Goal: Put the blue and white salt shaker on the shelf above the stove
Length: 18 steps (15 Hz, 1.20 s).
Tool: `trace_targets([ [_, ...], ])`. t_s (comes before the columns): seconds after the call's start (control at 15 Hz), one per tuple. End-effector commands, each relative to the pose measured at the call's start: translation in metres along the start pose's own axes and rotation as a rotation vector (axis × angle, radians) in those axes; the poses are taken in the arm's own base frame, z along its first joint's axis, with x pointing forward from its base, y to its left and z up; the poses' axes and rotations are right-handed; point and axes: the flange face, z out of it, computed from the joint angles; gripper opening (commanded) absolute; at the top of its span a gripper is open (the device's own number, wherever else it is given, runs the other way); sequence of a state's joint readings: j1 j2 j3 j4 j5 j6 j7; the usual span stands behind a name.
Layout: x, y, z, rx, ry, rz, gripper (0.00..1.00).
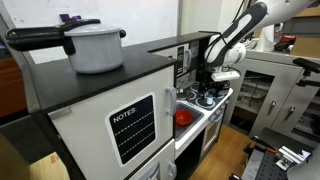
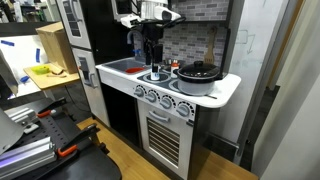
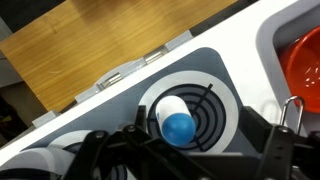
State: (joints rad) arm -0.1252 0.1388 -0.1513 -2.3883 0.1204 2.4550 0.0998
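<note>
My gripper picks up the salt shaker from above near its blue cap next, which leaves its base free for the shelf (image 1: 185, 42).
The salt shaker (image 3: 175, 120), with a white body and a blue cap, stands upright on a round dark burner of the white toy stove (image 3: 215, 75). It also shows in an exterior view (image 2: 156, 74). My gripper (image 3: 198, 138) is open and hangs straight over the shaker, one dark finger on each side with a gap to each. The gripper (image 2: 152, 57) reaches down over the stove (image 2: 190, 97) in both exterior views (image 1: 208, 84). The shelf (image 1: 185, 42) is the narrow black board on top of the dark hutch behind the stove (image 1: 207, 103).
A black pot (image 2: 198, 74) sits on the burner beside the shaker. A red bowl (image 3: 305, 70) lies in the sink next to the stove. A white pot (image 1: 95, 45) stands on the broad black counter. A brick-patterned back wall (image 2: 190, 35) rises behind the stove.
</note>
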Motion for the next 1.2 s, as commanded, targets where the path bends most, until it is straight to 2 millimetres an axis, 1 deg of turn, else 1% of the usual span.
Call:
trace_targets([
  [0.0,0.006,0.005,-0.001,0.018,-0.005,0.023,0.92],
  [0.2,0.007,0.011,-0.001,0.016,-0.002,0.035,0.95],
  [0.53,0.008,0.019,0.001,0.013,-0.007,0.047,0.92],
  [0.6,0.008,0.018,0.001,0.014,-0.007,0.044,0.87],
  [0.67,0.008,0.016,0.001,0.016,-0.005,0.034,0.67],
  [0.87,0.01,0.011,0.003,0.025,-0.005,0.025,0.48],
  [1.0,0.012,0.008,0.004,0.029,-0.006,0.021,0.33],
  [1.07,0.013,0.008,0.004,0.03,-0.007,0.018,0.27],
  [1.13,0.014,0.008,0.005,0.031,-0.008,0.016,0.18],
])
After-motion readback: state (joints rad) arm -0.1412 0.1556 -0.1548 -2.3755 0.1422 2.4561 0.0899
